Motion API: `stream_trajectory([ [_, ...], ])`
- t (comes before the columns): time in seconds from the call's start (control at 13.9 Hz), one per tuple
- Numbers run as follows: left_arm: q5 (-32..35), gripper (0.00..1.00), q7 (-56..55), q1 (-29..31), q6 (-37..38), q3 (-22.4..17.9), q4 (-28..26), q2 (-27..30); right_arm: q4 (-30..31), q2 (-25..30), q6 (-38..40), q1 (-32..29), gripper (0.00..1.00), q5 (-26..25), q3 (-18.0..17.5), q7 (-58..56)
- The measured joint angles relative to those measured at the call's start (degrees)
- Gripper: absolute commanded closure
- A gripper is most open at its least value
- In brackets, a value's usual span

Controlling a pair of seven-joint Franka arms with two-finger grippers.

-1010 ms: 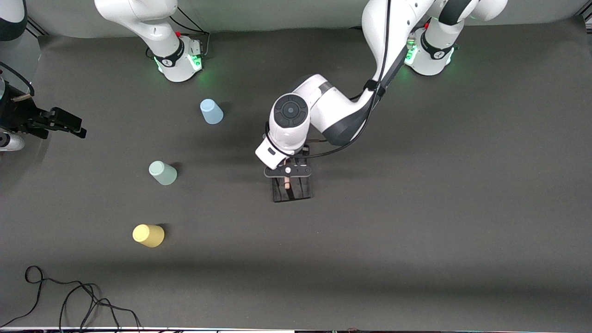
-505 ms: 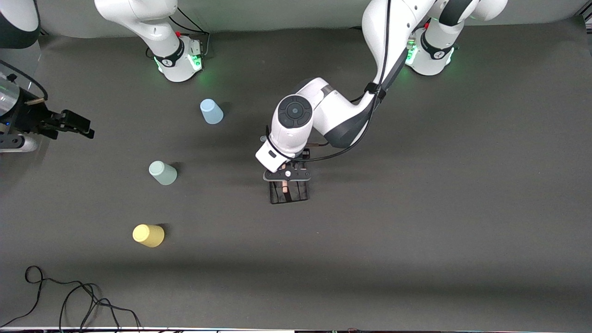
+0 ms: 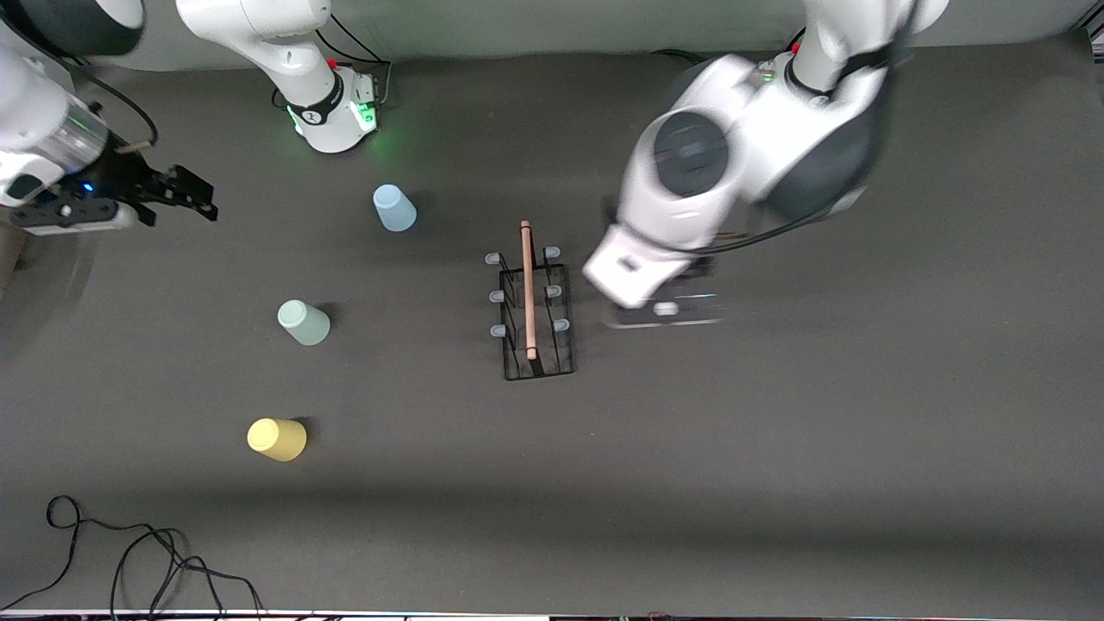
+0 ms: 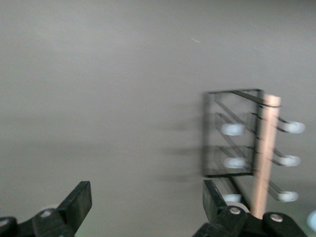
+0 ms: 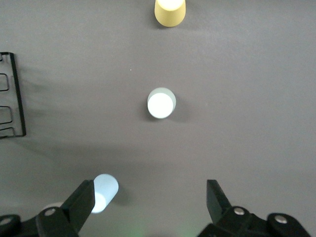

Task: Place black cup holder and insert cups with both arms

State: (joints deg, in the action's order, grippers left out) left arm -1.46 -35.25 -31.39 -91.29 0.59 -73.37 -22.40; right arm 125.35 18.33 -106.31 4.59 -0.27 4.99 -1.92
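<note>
The mint cup needs to be inserted onto the black cup holder, so I should grab it by its closed base end next with my right gripper.
The black cup holder stands on the grey table near its middle, its wood bar handle on top. My left gripper is open and empty, up in the air beside the holder, toward the left arm's end. The left wrist view shows the holder off to one side of the left gripper. The light blue cup, mint cup and yellow cup stand apart toward the right arm's end. My right gripper is open and empty over the table's edge there. The right wrist view shows the right gripper, the blue cup, the mint cup and the yellow cup.
The two arm bases stand along the table's farthest edge. A black cable lies at the corner nearest the front camera, at the right arm's end. One edge of the holder shows in the right wrist view.
My left gripper let go of the holder's handle, rose and swung toward the left arm's end. The holder now stands alone. My right gripper moved farther in over the table.
</note>
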Motion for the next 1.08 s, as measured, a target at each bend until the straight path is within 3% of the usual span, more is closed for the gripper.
stream_trajectory([
  [0.29,0.88,0.01,9.16,10.62,-3.86,-0.37,-9.13,7.30,6.47,-7.49,-14.04,0.05,0.00,-0.03,-0.02,-0.43],
  [0.72,0.92,0.01,25.84,26.90,-5.24,-0.43,-12.27,8.95,9.64,-20.50,-29.53,0.10,0.00,-0.03,-0.01,-0.43],
  [1.08,0.93,0.00,27.11,29.50,-6.37,-0.36,-20.15,18.52,12.55,-25.57,-37.20,0.11,0.00,-0.03,-0.01,-0.43],
])
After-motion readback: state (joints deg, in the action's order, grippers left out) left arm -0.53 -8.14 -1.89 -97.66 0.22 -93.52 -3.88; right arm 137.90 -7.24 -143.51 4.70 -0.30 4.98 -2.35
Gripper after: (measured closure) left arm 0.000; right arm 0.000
